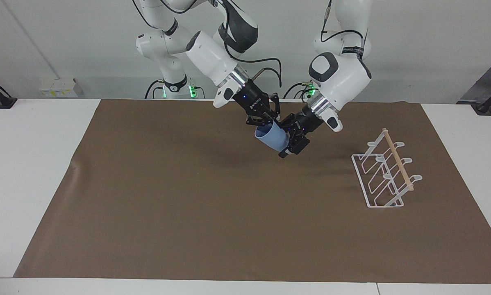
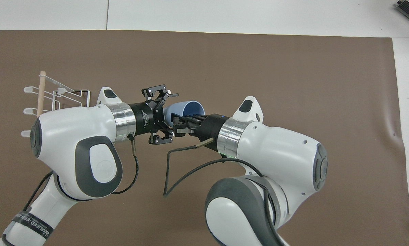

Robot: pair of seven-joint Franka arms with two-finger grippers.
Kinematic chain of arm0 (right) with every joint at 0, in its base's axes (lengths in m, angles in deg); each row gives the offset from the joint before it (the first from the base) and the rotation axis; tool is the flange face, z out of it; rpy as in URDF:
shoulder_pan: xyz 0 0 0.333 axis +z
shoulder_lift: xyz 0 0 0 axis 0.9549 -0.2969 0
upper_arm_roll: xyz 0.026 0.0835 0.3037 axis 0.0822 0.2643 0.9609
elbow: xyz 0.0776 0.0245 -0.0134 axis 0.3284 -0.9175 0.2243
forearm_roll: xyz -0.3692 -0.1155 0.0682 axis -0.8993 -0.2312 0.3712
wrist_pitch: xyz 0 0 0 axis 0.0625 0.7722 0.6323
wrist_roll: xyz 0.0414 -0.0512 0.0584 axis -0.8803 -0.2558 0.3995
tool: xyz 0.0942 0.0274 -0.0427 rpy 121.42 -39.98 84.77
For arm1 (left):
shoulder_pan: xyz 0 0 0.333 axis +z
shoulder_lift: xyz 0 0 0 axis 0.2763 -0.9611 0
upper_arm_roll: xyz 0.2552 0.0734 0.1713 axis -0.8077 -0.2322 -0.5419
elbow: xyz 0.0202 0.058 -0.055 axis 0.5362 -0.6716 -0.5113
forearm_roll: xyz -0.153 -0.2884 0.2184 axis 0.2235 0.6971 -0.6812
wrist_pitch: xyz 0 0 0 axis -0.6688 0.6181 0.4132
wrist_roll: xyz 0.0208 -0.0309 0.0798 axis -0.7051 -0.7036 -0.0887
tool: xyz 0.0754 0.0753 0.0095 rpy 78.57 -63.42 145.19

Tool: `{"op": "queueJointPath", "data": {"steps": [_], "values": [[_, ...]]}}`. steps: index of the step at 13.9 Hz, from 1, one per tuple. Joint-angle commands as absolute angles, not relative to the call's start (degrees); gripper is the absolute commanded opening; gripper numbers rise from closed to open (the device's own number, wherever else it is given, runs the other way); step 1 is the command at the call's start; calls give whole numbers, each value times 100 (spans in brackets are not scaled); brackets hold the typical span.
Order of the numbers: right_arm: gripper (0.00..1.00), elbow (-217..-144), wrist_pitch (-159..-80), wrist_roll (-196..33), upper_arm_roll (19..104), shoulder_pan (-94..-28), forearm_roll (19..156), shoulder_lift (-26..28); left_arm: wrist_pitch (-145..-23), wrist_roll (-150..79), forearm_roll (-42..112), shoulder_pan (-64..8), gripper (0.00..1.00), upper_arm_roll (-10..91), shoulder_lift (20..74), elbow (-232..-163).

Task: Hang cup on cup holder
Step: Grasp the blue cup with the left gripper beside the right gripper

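My left gripper should take hold of the cup by its base end, so that the cup's opening stays free to go onto the cup holder.
The light-blue cup hangs tilted in the air over the middle of the brown mat, its mouth toward the right arm. My right gripper is shut on the cup's rim. My left gripper is open, with its fingers on either side of the cup's base end; I cannot tell if they touch it. In the overhead view the cup sits between the left gripper and the right gripper. The white wire cup holder with its wooden dowel stands toward the left arm's end of the table, partly hidden under the left arm in the overhead view.
A brown mat covers most of the white table. A black cable loops from the right wrist over the mat.
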State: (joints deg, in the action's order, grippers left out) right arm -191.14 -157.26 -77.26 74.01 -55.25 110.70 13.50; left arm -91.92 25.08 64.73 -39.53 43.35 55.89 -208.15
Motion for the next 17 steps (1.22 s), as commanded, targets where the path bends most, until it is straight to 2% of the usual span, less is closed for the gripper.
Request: {"op": "queueJointPath", "data": {"steps": [1, 2, 7, 8, 9, 10, 17], "values": [[0, -19110, -15762, -7487, 7416, -5506, 11323, 1361, -9373, 2495, 6611, -4039, 69, 4284, 5587, -20844], [0, -19110, -15762, -7487, 7416, -5506, 11323, 1361, -9356, 2426, 6576, -4039, 1, 4284, 5587, -20852], [0, -19110, -15754, -7514, 7416, -5506, 11323, 1361, -9268, 2135, 6585, -4039, 0, 4293, 5595, -20852], [6, -19110, -15745, -7522, 7416, -5506, 11323, 1361, -9268, 2152, 6585, -4039, 0, 4293, 5595, -20852], [60, -19110, -15745, -7522, 7416, -5515, 11323, 1361, -9268, 2161, 6585, -4039, 0, 4293, 5595, -20852], [99, -19110, -15745, -7531, 7416, -5515, 11323, 1361, -9268, 2161, 6585, -4039, 0, 4284, 5595, -20852], [100, -19101, -15745, -7549, 7416, -5577, 11332, 1361, -9259, 2188, 6585, -3986, 0, 4275, 5595, -20835]]}}
